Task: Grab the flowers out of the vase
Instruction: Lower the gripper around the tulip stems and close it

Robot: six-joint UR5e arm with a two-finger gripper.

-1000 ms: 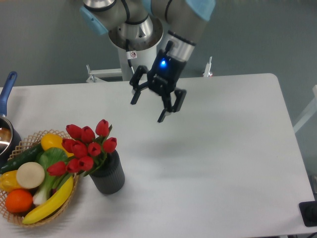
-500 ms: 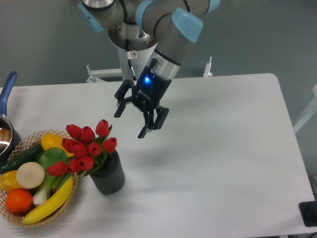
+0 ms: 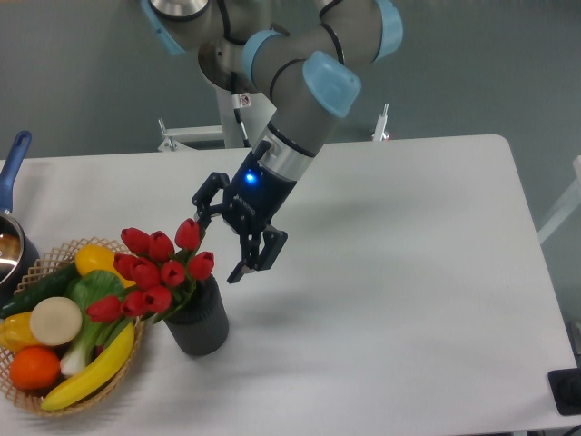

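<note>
The flowers (image 3: 156, 268) need to come out of the vase (image 3: 198, 320), so my gripper should take hold of them by their green stems next.
The flowers (image 3: 156, 268) are a bunch of red tulips with green stems, standing in a short dark ribbed vase (image 3: 198, 320) at the table's front left. My gripper (image 3: 216, 245) hangs open just to the right of the tulip heads and slightly above them. One fingertip sits beside the topmost bud and the other is lower right, near the rightmost bud. Nothing is between the fingers. The stems are mostly hidden inside the vase.
A wicker basket (image 3: 25, 395) with vegetables, a banana and an orange sits just to the left of the vase. A pot with a blue handle (image 3: 13, 163) is at the far left edge. A black object (image 3: 566, 391) sits at the front right corner.
The arm has swung down and to the left across the table, bringing the open gripper from mid-table to right beside the tulip heads. The flowers and vase have not moved.
</note>
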